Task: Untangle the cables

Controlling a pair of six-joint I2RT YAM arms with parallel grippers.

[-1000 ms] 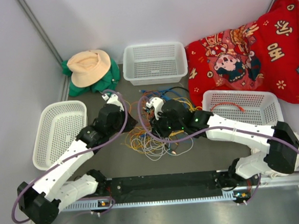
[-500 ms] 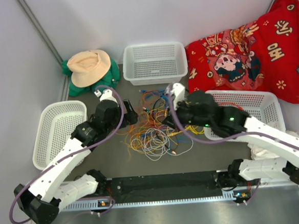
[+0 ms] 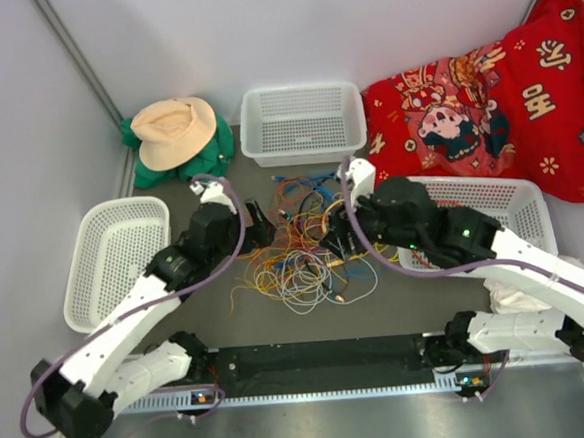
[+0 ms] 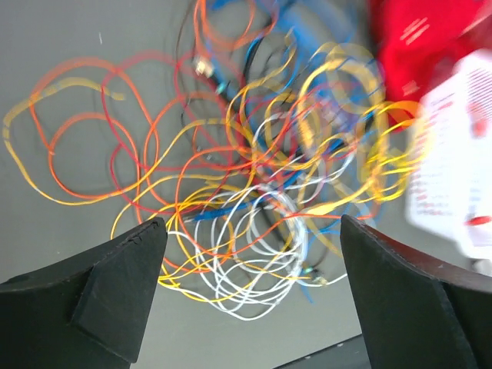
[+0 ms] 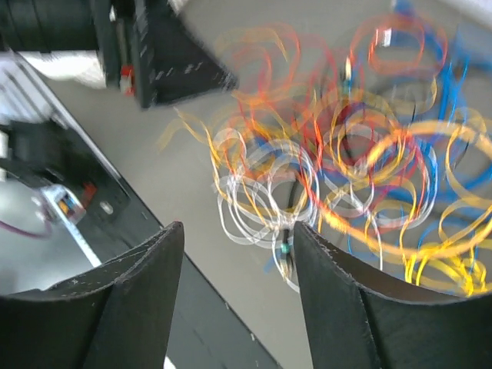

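I'll next grab the thin yellow cable's loop beside the white coils with my left gripper, so its loose end stays free to pull away.
The cables [image 3: 299,251] lie as a loose tangle of yellow, orange, red, blue and white loops on the grey table between both arms. My left gripper [image 3: 262,228] hangs at the tangle's left edge. In the left wrist view it [image 4: 250,231] is wide open above the white and yellow loops [image 4: 254,254], holding nothing. My right gripper [image 3: 340,239] hovers at the tangle's right edge. In the right wrist view it [image 5: 237,234] is open over the white coils [image 5: 261,192], with nothing between its fingers. A small plug [image 5: 285,250] hangs near its right finger.
White baskets stand at the left [image 3: 114,256], at the back [image 3: 302,123] and at the right [image 3: 492,205], the right one partly under my right arm. A tan hat [image 3: 174,130] lies on green cloth at the back left. A red printed cushion [image 3: 485,105] fills the back right.
My left gripper has gone from shut to wide open. My right arm swung right, off the pile to its right edge, and its gripper opened wider. The tangle spread slightly.
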